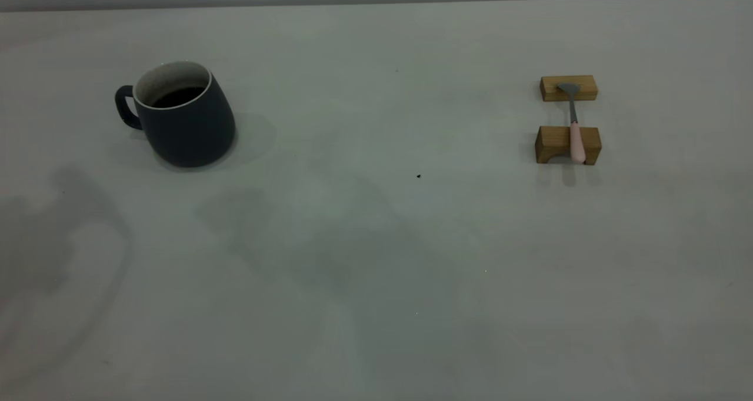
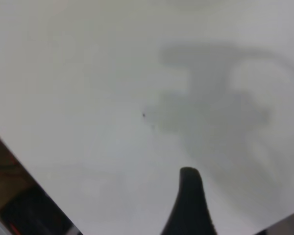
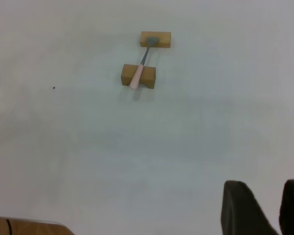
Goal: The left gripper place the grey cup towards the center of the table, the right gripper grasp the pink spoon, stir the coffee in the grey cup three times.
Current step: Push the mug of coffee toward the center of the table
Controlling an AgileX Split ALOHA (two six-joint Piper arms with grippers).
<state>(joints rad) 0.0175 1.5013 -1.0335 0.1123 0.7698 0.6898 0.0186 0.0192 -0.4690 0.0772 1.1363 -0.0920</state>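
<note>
The grey cup [image 1: 185, 124] needs to come to the center of the table for stirring, so my left gripper should grab it by its handle [image 1: 126, 109] next.
The grey cup [image 1: 185, 124] stands upright at the far left of the table [image 1: 376, 242], handle pointing left, with dark coffee [image 1: 178, 96] inside. The pink spoon [image 1: 575, 127] lies across two tan wooden blocks at the far right, bowl on the farther block. Neither arm shows in the exterior view. In the left wrist view my left gripper [image 2: 232, 196] hangs over bare table, open, with one finger [image 2: 188, 200] showing; the cup is out of that view. My right gripper [image 3: 264, 188] is open and empty, well back from the spoon [image 3: 138, 76].
The spoon rests on a far block [image 1: 569, 87] and a near block [image 1: 556, 143]. A tiny dark speck [image 1: 418, 176] marks the table's middle. The table's edge shows in the left wrist view [image 2: 34, 183] and the right wrist view [image 3: 29, 223].
</note>
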